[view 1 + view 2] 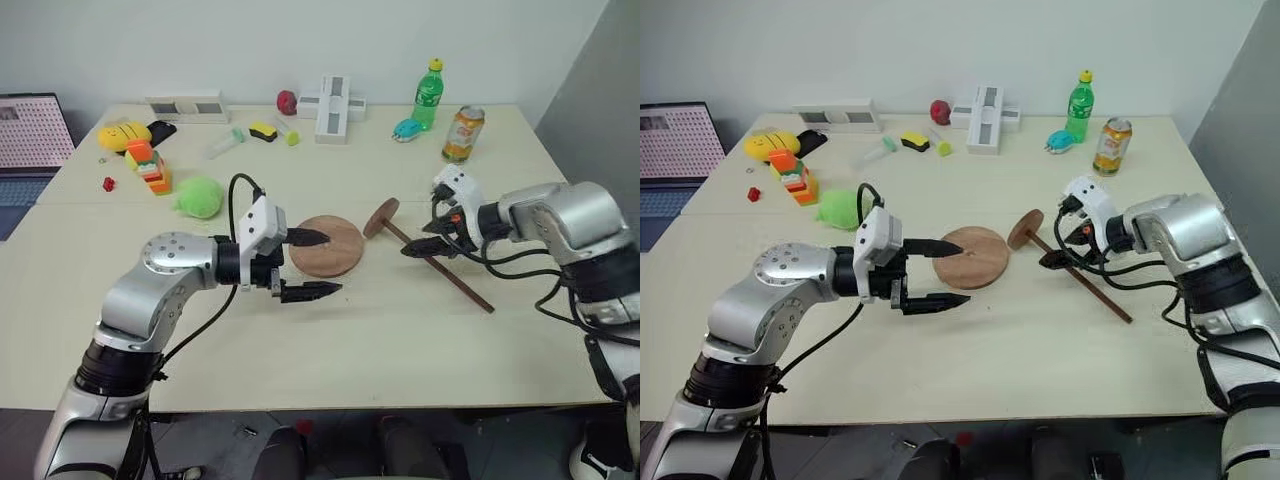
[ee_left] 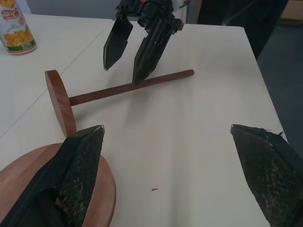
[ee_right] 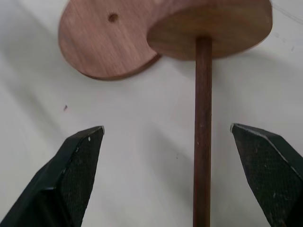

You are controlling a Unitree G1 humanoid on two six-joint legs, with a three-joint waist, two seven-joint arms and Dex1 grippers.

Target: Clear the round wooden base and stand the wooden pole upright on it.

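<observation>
My fingertips would miss the thin rod now, with it still lying below them, so my right gripper must lower first, then close on the rod.
The round wooden base [image 1: 335, 250] lies flat at the table's middle, its top bare, with the small hole [image 3: 112, 18] showing. To its right lies the wooden pole [image 1: 445, 272] on its side, its end disc [image 1: 381, 217] close to the base's rim. My left gripper [image 1: 318, 265] is open at the base's left edge, one finger [image 1: 305, 238] over the base and the other over the table. My right gripper [image 3: 165, 128] hangs open above the pole's rod [image 3: 202, 118], with nothing held.
A green plush [image 1: 200, 197], stacked toy blocks [image 1: 150, 167] and a yellow toy [image 1: 124, 135] sit at the back left. A white cross-shaped block [image 1: 333, 106], green bottle [image 1: 428, 95] and can [image 1: 463, 134] stand at the back. A laptop [image 1: 30, 135] lies beyond the table's left edge.
</observation>
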